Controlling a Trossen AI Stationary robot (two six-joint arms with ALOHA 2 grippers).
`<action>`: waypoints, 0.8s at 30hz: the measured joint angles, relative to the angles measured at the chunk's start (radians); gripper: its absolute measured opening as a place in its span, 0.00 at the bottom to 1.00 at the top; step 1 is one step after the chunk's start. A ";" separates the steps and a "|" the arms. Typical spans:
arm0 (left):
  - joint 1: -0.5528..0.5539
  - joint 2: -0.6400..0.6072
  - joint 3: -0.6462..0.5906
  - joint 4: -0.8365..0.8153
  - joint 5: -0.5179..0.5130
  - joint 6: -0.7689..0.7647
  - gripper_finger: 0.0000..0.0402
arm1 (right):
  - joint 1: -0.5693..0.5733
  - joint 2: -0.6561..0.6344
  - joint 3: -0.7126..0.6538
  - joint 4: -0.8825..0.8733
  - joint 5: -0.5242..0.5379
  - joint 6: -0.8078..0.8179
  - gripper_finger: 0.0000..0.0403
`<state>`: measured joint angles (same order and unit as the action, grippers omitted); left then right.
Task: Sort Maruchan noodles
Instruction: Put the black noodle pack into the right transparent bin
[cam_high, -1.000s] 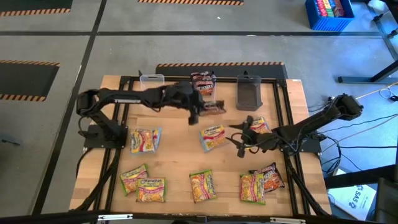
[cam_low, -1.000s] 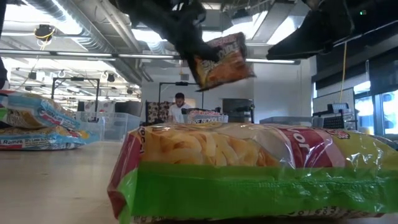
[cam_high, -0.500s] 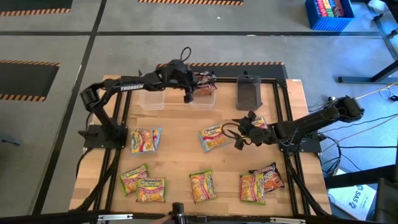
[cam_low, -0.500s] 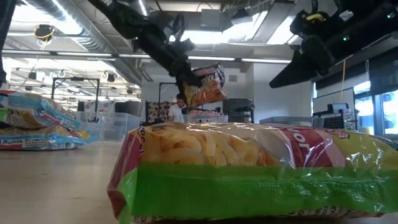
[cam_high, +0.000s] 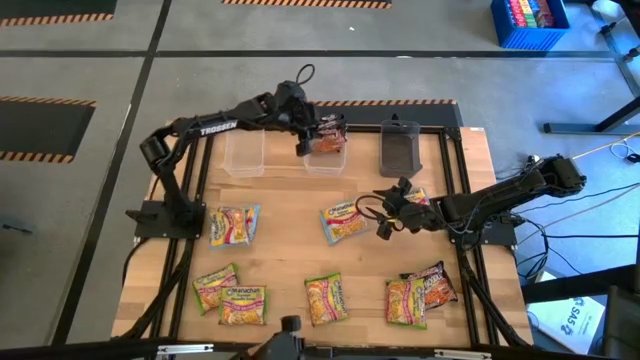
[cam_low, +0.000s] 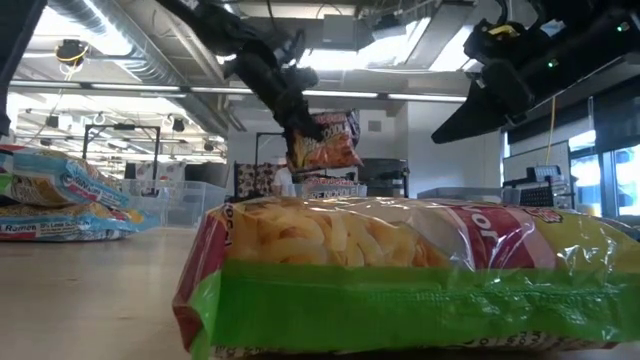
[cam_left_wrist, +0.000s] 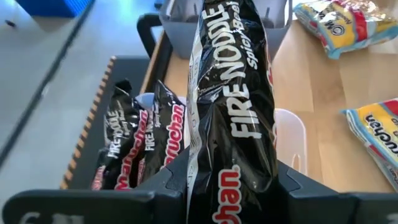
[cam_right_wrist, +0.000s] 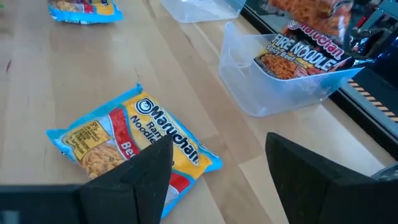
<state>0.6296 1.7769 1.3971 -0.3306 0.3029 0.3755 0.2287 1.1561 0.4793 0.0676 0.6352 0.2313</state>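
Observation:
The dark packet sticks up tilted above the middle clear tub, so it is too early to release. My left gripper now keeps hold of the packet until it is lower.
My left gripper (cam_high: 309, 143) hangs over the middle clear tub (cam_high: 326, 160) at the table's far side, shut on a dark Fire Noodle packet (cam_high: 331, 129). The tub holds more dark packets (cam_left_wrist: 134, 146). My right gripper (cam_high: 383, 220) stands open just right of a blue-edged yellow packet (cam_high: 343, 222) lying flat at mid-table; in the right wrist view its fingers (cam_right_wrist: 137, 171) stand above that packet (cam_right_wrist: 124, 140) with nothing between them. My left gripper pinches the dark packet between its two fingers (cam_left_wrist: 171, 182), one on each flat face near the packet's near end (cam_left_wrist: 230, 180). The fingers slant down toward the right. The packet juts out ahead of them, tilted, lifted clear above the tub (cam_low: 325, 140).
An empty clear tub (cam_high: 244, 155) and a dark grey tub (cam_high: 400, 150) flank the middle tub. Blue-edged packets (cam_high: 233, 225) (cam_high: 415, 200), yellow-green packets (cam_high: 243, 305) (cam_high: 326, 298) (cam_high: 405, 300) and a dark one (cam_high: 434, 282) lie on the wooden table (cam_high: 290, 250).
My left gripper has carried the dark packet from over mid-table toward the far edge, ending above the middle clear tub; the packet stays lifted and held. My right gripper has tipped a little near the blue-edged packet, then kept still.

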 joint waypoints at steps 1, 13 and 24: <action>0.002 0.019 0.007 0.003 0.009 -0.003 0.26 | 0.000 0.000 0.000 -0.005 0.000 0.001 0.59; 0.003 0.129 0.015 -0.002 -0.031 0.016 0.26 | 0.000 0.000 0.000 -0.012 0.000 0.006 0.59; -0.014 0.216 0.015 0.039 -0.072 0.054 0.27 | 0.000 0.000 0.000 -0.011 0.000 0.003 0.59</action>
<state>0.6155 1.9932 1.4120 -0.2913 0.2308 0.4297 0.2286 1.1561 0.4793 0.0563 0.6353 0.2348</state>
